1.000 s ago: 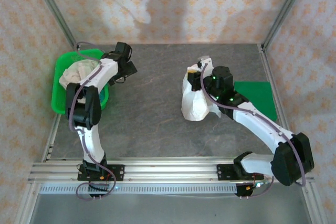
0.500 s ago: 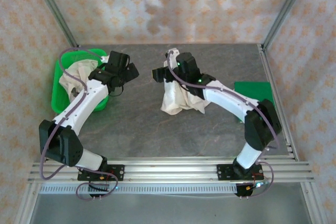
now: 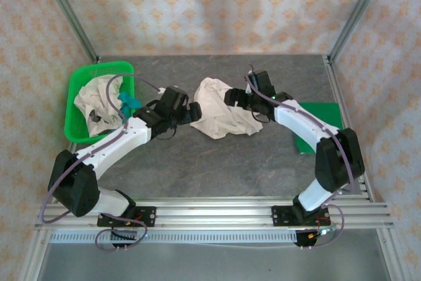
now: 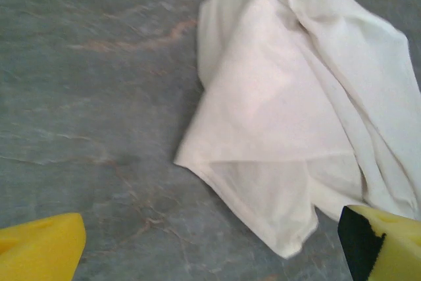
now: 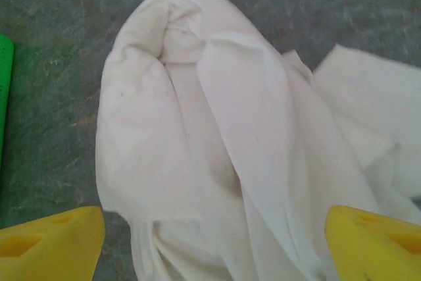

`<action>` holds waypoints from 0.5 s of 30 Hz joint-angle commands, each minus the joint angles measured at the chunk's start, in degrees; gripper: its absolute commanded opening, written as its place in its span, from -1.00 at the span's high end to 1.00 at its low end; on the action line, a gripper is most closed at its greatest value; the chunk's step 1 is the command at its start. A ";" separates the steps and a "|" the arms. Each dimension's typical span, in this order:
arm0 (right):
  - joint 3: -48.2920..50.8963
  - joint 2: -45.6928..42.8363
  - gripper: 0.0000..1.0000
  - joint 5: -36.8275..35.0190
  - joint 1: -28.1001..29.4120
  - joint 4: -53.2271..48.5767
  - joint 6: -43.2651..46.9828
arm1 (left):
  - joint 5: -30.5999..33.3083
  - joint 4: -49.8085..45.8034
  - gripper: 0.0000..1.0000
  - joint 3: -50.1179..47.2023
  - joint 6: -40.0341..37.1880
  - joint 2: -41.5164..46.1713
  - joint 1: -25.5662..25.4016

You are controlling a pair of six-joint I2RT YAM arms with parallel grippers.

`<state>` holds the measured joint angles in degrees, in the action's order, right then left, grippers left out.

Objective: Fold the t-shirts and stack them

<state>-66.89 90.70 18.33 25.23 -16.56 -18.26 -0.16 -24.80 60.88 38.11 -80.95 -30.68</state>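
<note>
My right gripper is to grab the crumpled t-shirt's bunched fold (image 5: 239,212) next, on the side away from my left gripper. Then the t-shirt can be spread for folding.
A crumpled cream t-shirt (image 3: 223,118) lies in a heap on the grey table, just behind the middle. My left gripper (image 3: 192,111) is at the heap's left edge, open, its yellow fingertips (image 4: 39,249) wide apart over the table by a loose hem of the t-shirt (image 4: 289,103). My right gripper (image 3: 233,98) hovers over the heap's far right side, open, with the bunched t-shirt (image 5: 217,136) below the gap between its fingertips (image 5: 378,241). Neither gripper holds cloth. More cream t-shirts (image 3: 92,100) and a teal one (image 3: 129,101) sit in the basket.
The green plastic basket (image 3: 99,69) stands at the far left of the table. A flat green mat (image 3: 323,118) lies at the right, partly under the right arm. Metal frame posts and a rail border the table.
The right arm carried the cream t-shirt from beside the mat to the middle, set it down and opened. The left arm swung from the basket over to the heap.
</note>
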 commanded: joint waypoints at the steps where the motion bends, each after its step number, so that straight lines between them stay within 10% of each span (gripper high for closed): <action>1: 3.48 -3.38 -0.72 0.08 -1.29 0.65 -2.68 | 0.24 3.95 -1.00 0.95 -0.01 -3.31 -0.73; 15: 1.07 5.79 -0.16 -1.45 -1.50 0.22 2.24 | 2.27 1.29 -0.74 17.08 1.36 -27.21 -0.30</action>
<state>-63.02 94.61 17.96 23.94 -16.51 -17.19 -0.23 -22.15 75.90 38.28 -106.50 -31.51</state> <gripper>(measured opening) 0.598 0.893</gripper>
